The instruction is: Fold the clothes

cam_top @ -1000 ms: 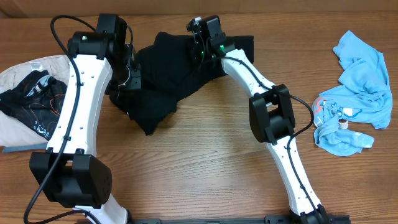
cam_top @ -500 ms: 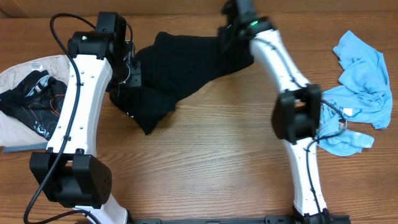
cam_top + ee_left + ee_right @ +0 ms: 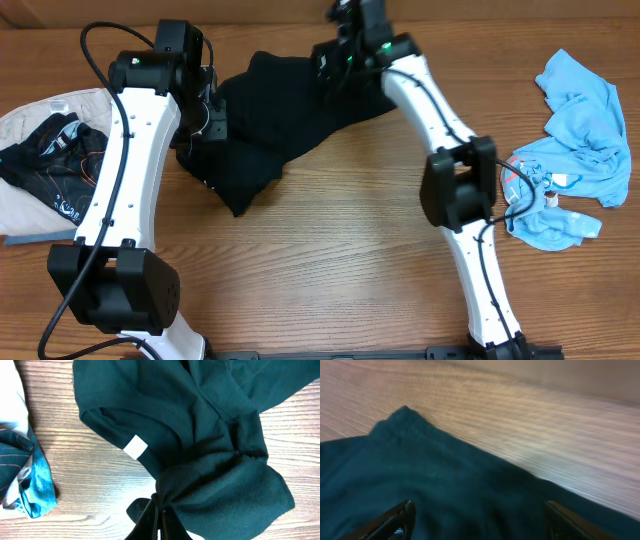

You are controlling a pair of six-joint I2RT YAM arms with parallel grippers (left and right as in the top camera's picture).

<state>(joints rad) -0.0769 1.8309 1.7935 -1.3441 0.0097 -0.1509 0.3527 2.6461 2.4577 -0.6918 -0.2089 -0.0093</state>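
My right gripper grabs the garment's end opposite my left gripper next, to spread the black garment (image 3: pixel 290 110) for folding.
A crumpled black garment (image 3: pixel 290 110) lies on the wooden table at the back centre. My left gripper (image 3: pixel 200 125) is at its left end, shut on a bunched fold of the cloth (image 3: pixel 210 435); in the left wrist view the jaws (image 3: pixel 161 510) pinch the fabric tight. A white label (image 3: pixel 135 446) shows on the garment. My right gripper (image 3: pixel 335 70) hovers over the garment's far right part, open. In the right wrist view its fingers (image 3: pixel 402 512) stand wide apart over the dark cloth (image 3: pixel 445 485), with nothing between them.
A blue garment (image 3: pixel 575 150) lies bunched at the right edge of the table. At the left lies a beige cloth (image 3: pixel 30 115) with a black patterned piece (image 3: pixel 55 160) on it, its teal-patterned edge (image 3: pixel 30 475) close to my left gripper.
My right gripper has opened and let go of the black garment. Its arm swung out to the right, then came back left over the cloth. The left arm has not moved.
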